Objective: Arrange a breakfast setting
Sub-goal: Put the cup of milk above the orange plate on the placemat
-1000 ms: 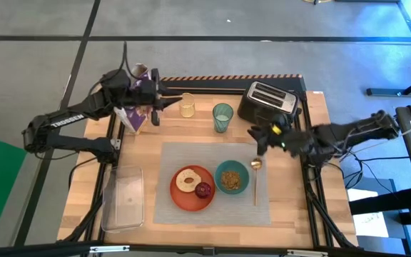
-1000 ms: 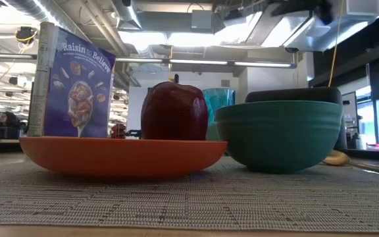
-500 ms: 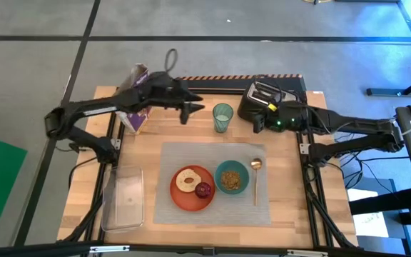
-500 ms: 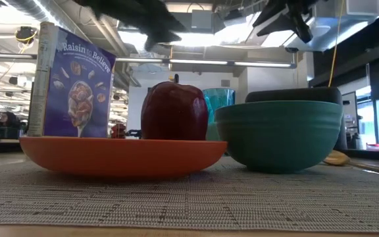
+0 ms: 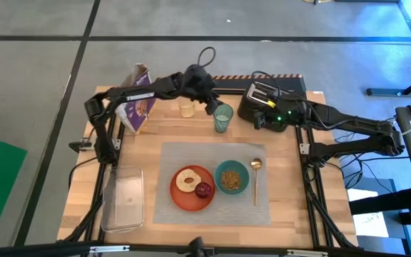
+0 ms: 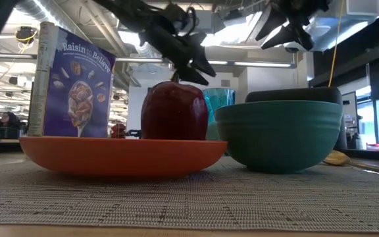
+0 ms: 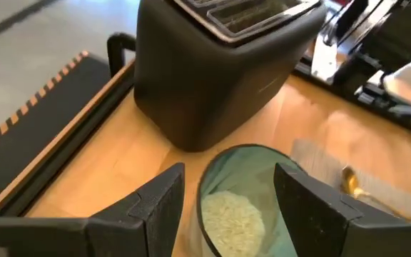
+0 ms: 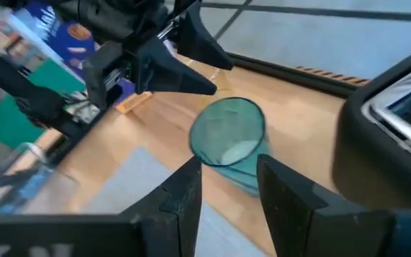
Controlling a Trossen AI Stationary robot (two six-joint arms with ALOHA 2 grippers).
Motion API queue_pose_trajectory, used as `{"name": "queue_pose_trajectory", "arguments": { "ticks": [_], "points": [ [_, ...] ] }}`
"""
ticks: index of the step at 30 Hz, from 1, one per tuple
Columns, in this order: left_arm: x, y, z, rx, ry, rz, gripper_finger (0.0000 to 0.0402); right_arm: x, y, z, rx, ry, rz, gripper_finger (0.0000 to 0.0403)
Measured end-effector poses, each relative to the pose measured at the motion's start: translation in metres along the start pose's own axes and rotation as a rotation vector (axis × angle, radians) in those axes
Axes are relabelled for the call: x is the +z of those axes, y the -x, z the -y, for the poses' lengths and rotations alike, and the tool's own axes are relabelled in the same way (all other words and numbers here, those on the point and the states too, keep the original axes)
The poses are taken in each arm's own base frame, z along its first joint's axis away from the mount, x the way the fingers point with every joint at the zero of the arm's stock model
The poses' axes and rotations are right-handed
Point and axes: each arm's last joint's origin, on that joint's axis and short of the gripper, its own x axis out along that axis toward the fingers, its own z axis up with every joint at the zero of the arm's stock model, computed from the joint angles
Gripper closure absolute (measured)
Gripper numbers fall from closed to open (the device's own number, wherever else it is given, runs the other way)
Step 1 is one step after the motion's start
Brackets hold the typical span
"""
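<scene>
The left gripper grabs the green cup by its rim (image 5: 222,106) next, to add a drink's place at the grey placemat (image 5: 191,153).
The translucent green cup (image 5: 222,118) stands on the bare wood beyond the grey placemat (image 5: 191,153), beside the black toaster (image 5: 270,100). On the mat are the orange plate (image 5: 183,198) with the bagel ring (image 5: 187,180) and the dark red fruit (image 5: 203,190), the teal bowl (image 5: 232,177) and the gold spoon (image 5: 255,171). My left gripper (image 5: 210,106) is open just left of the cup; in its wrist view the fingers stand on either side of the cup's rim (image 7: 237,153). My right gripper (image 5: 261,120) is open at the toaster's near side and points at the cup (image 8: 227,139).
The purple cereal box (image 5: 138,107) stands at the far left, with a small yellowish glass (image 5: 186,108) beside it. A clear plastic container (image 5: 123,196) lies at the near left. The toaster stands close to the cup's right side.
My left gripper has swung from beside the cereal box toward the table's right edge, up to the green cup. My right gripper has gone from near the spoon toward the far edge and now stands by the toaster. No task object has moved.
</scene>
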Motion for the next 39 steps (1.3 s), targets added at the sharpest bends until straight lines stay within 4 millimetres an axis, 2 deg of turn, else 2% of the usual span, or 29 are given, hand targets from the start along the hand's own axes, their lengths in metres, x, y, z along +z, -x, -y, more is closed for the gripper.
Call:
{"name": "queue_pose_trajectory", "arguments": {
  "ticks": [4,10,14,26,34,39],
  "points": [
    [0.001,-0.017,-0.003,0.001,-0.027,-0.077,0.0191,0.000,0.000,0.002,-0.048,0.043,0.015,0.0276],
    [-0.012,-0.036,-0.009,0.026,-0.022,-0.169,0.0194,0.006,-0.002,0.011,-0.092,0.036,0.037,0.0276],
    [-0.020,-0.044,-0.013,0.015,-0.058,-0.203,0.0217,0.010,-0.003,0.018,-0.096,0.032,0.027,0.0276],
    [-0.021,-0.045,-0.014,0.023,-0.087,-0.215,0.0385,0.025,-0.006,0.040,-0.084,-0.008,0.009,0.0276],
    [-0.021,-0.045,-0.014,0.027,-0.088,-0.213,0.0386,0.036,-0.005,0.050,-0.043,-0.022,0.044,0.0276],
    [-0.013,-0.034,-0.009,0.005,-0.078,-0.233,0.0390,0.041,-0.005,0.054,-0.015,-0.027,0.061,0.0276]
  ]
}}
